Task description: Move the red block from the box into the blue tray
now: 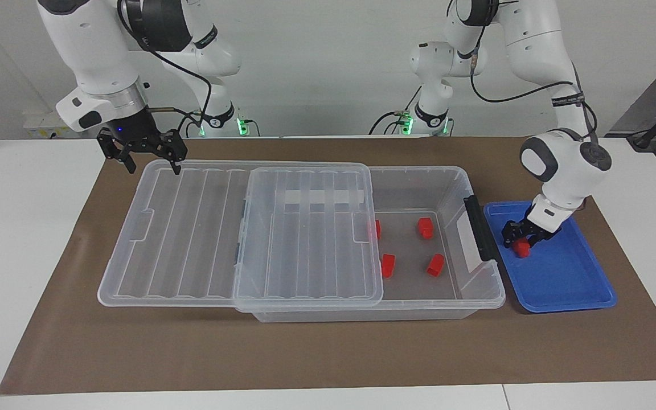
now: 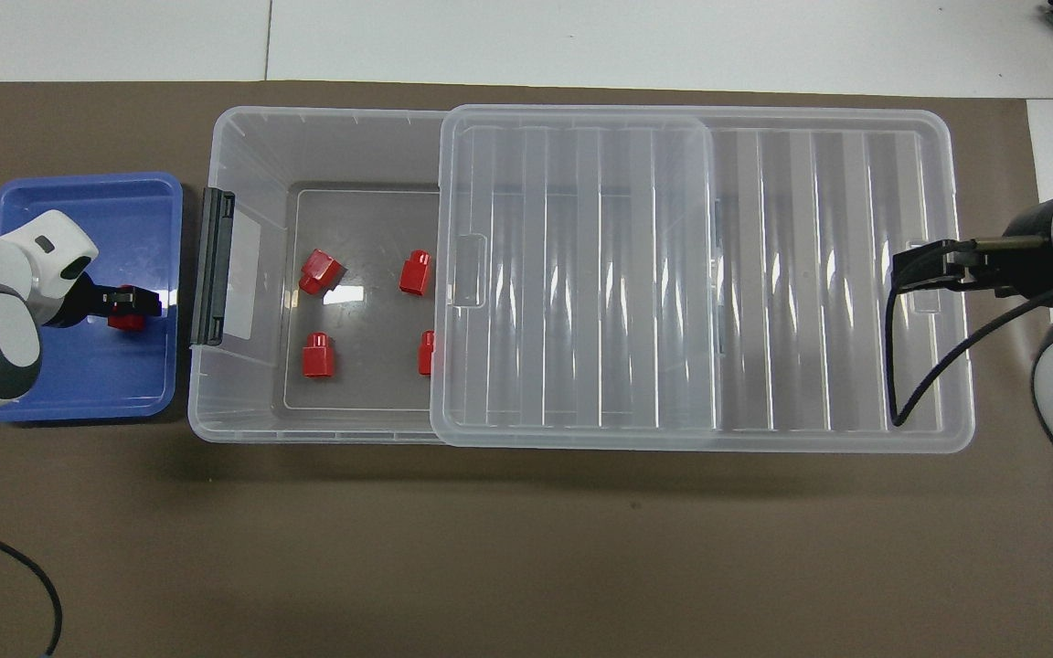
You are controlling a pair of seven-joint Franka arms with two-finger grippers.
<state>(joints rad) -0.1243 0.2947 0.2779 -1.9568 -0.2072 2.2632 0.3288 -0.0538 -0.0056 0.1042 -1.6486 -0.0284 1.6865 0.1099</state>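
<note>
The ribbed lid is far wider than my fingers can open, so my right gripper should next grab it by its narrow end tab.
The blue tray (image 1: 567, 285) (image 2: 79, 384) lies beside the box at the left arm's end of the table. My left gripper (image 1: 521, 242) (image 2: 135, 304) is low inside the tray, opening around a red block (image 1: 523, 248) (image 2: 127, 311). I cannot tell if the block touches the tray floor. The clear box (image 1: 476, 287) (image 2: 243, 137) holds several more red blocks (image 1: 425, 227) (image 2: 321, 271); one is half under the lid. The ribbed lid (image 1: 220, 239) (image 2: 764, 274) is slid toward the right arm's end. My right gripper (image 1: 151, 164) (image 2: 897, 270) is open, just above the lid's end edge.
A black clip handle (image 1: 479, 228) (image 2: 213, 267) sits on the box's end wall next to the tray. A brown mat (image 1: 328, 353) (image 2: 526, 548) covers the table under everything. The lid overhangs the box toward the right arm's end.
</note>
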